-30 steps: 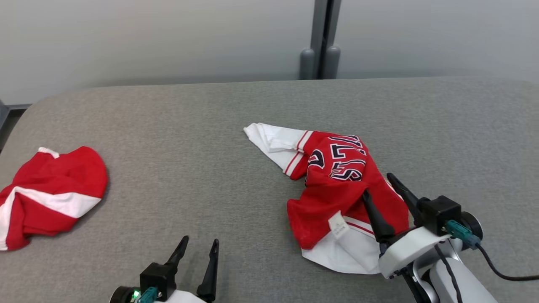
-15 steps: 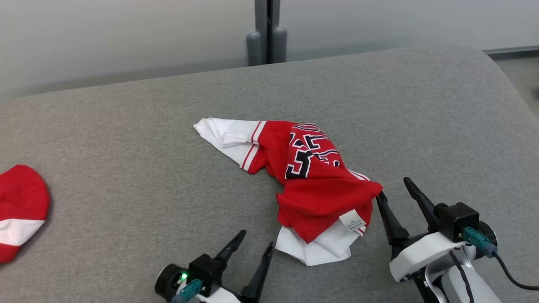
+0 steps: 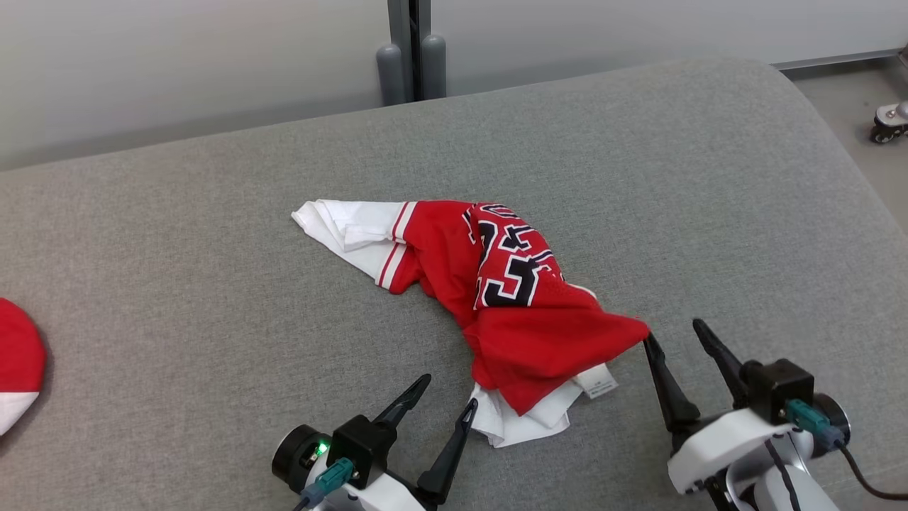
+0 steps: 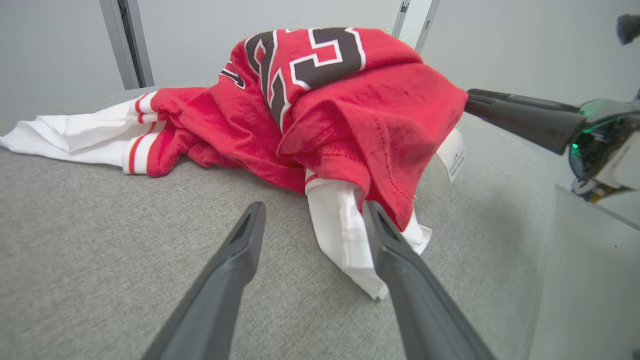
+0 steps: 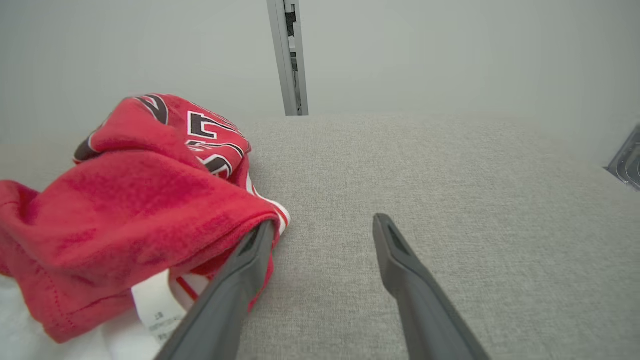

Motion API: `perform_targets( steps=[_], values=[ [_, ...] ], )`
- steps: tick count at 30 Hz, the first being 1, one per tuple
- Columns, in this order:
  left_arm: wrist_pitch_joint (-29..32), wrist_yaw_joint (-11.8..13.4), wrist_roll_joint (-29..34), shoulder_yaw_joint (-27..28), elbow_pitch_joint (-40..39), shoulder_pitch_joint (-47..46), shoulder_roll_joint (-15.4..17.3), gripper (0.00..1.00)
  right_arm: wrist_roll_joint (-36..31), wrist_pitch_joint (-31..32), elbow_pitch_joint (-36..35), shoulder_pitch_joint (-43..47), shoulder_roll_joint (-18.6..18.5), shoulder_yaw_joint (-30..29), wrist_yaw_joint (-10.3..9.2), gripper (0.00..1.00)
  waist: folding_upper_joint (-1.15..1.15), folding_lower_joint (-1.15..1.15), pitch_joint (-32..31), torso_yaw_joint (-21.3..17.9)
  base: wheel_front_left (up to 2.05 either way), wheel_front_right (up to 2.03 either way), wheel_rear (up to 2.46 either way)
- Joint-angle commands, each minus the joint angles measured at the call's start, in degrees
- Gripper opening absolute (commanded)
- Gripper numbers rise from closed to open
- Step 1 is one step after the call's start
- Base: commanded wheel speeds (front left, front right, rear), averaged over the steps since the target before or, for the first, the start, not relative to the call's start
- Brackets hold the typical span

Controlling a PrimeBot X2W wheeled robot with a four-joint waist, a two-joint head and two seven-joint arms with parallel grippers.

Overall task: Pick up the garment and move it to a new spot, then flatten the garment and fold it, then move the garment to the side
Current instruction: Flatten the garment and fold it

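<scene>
My left gripper grabs the jersey's plain red edge [image 3: 636, 329] next, since it stands up off the table while its white sleeve [image 3: 521, 424] lies flat.
The garment [image 3: 511, 312] is a crumpled red and white jersey with dark numbers, lying mid-way across the grey padded table [image 3: 213, 270]. My left gripper [image 3: 448, 392] is open just in front of its white hem; in the left wrist view the gripper [image 4: 314, 207] has its right finger against the white cloth of the garment [image 4: 350, 115]. My right gripper [image 3: 672, 332] is open at the jersey's right corner. In the right wrist view, the red cloth of the garment [image 5: 125, 215] drapes onto the left finger of that gripper [image 5: 324, 221], with nothing between the fingers.
A second red and white garment [image 3: 18, 369] lies at the table's far left edge. A grey post [image 3: 410, 50] stands against the wall behind. The table's right edge drops to floor where a caster wheel [image 3: 890, 122] stands.
The head camera has turned right. My right gripper has slid off the jersey to its right corner, and the red cloth now covers most of the white hem. My left gripper is closer to the hem.
</scene>
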Motion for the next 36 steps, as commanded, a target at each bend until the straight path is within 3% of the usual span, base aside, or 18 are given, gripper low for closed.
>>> perform_targets(
  steps=[1, 14, 25, 36],
  values=[
    [0.0, 0.3, 0.3, 0.4, 0.1, 0.2, 0.3, 1.0, -0.4, 0.0, 0.3, 0.9, -0.6, 0.0, -0.02, 1.0, 0.0, 0.0, -0.4, 0.1, 0.0, 0.0, 0.0],
    [0.0, 0.3, 0.2, 1.8, -0.5, 3.7, 0.2, 1.0, 0.1, 0.0, 1.9, 6.3, -1.1, -1.7, -0.02, 1.0, 0.0, 0.0, -4.5, -0.2, 0.0, 0.0, 0.0],
    [0.0, -1.1, -2.2, -3.1, 2.7, 1.6, 0.3, 1.0, -0.3, 0.0, 0.4, 4.6, -1.2, -2.1, -0.02, 1.0, 0.0, 0.0, -2.3, -3.4, 0.0, 0.0, 0.0],
    [0.0, -0.9, -4.1, -2.4, 4.6, -1.5, 0.2, 1.0, -0.4, 0.0, -1.0, 3.3, -0.7, -2.2, -0.02, 1.0, 0.0, 0.0, 0.0, -5.7, 0.0, 0.0, 0.0]
  ],
)
